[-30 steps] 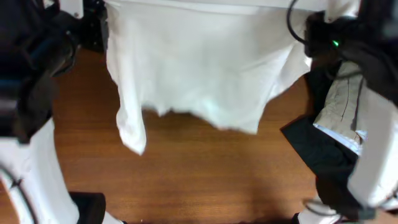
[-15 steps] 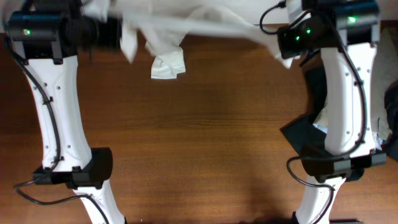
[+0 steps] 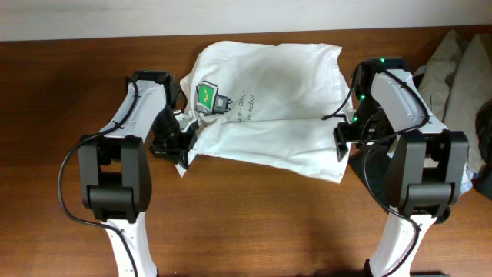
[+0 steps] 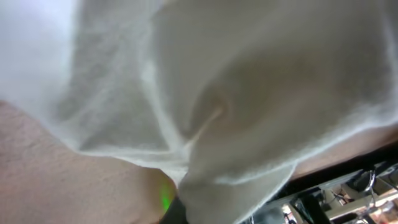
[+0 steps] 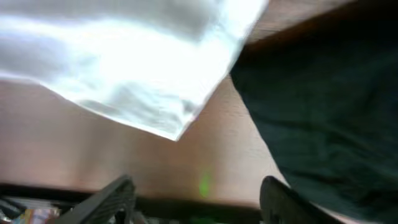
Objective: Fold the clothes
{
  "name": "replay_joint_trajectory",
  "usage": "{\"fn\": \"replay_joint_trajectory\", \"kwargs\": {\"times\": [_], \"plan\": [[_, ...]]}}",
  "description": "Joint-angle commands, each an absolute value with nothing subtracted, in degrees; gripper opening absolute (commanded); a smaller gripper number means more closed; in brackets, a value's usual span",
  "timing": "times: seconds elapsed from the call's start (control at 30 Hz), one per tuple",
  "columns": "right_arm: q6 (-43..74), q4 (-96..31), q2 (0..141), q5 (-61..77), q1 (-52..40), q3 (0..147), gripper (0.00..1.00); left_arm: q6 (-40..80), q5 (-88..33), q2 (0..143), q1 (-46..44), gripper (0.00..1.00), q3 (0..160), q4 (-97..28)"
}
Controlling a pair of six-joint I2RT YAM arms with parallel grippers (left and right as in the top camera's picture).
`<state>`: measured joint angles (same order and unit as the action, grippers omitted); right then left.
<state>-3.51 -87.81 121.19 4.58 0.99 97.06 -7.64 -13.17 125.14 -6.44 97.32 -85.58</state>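
Next, my right gripper grabs the white T-shirt [image 3: 269, 115] by its near hem corner [image 3: 337, 178], opposite my left gripper's hold, to spread and fold the shirt.
The white T-shirt [image 3: 269, 115] lies spread on the table at the back centre, doubled over, with its green logo [image 3: 206, 94] and dark print facing up. My left gripper [image 3: 183, 148] is at the shirt's left front edge, shut on a fold of the cloth. In the left wrist view white fabric [image 4: 205, 93] fills the frame, runs down into the jaws and hides the fingers. My right gripper [image 3: 342, 142] stands open at the shirt's right edge. Its fingers [image 5: 115, 196] are wide apart over bare wood, and the shirt's corner [image 5: 177, 127] lies just ahead.
A beige-grey garment [image 3: 453, 65] is heaped at the back right. A black garment [image 5: 323, 118] lies right of my right gripper, close to its right finger. The wooden table [image 3: 246, 223] runs toward the front between the two arm bases.
The shirt was held up stretched between both grippers; both arms have come down and it now lies on the table. The right gripper has opened and let go.
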Motion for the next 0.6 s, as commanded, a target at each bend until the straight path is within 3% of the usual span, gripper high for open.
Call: {"fn": "replay_joint_trajectory", "kwargs": {"times": [0.0, 0.1, 0.27, 0.3, 0.33, 0.4, 0.57], "plan": [[-0.86, -84.07, 120.27, 10.13, 1.08, 95.83, 0.66, -7.38, -14.2, 124.18, -6.61, 0.0, 97.03, -85.03], [0.97, -82.35, 120.27, 10.09, -0.49, 87.9, 0.62, -7.38, -14.2, 124.18, -6.61, 0.0, 97.03, -84.84], [6.0, -66.63, 120.27, 13.28, -1.61, 73.87, 0.59, -7.35, -14.22, 124.18, -6.61, 0.0, 97.03, -84.77], [6.55, -63.29, 120.27, 13.3, -1.61, 72.55, 0.51, -7.35, -14.2, 124.18, -6.61, 0.0, 97.03, -84.77], [7.51, -61.01, 120.27, 13.21, -1.61, 71.66, 0.29, -7.35, -14.2, 124.18, -6.61, 0.0, 97.03, -84.66], [8.03, -59.22, 120.27, 12.82, -1.58, 71.64, 0.04, -7.35, -14.2, 124.18, -6.61, 0.0, 97.03, -84.62], [16.16, -62.76, 118.78, -5.02, 2.92, 74.28, 0.04, -7.35, -17.28, 124.18, -7.51, 0.0, 97.03, -87.33]]}}
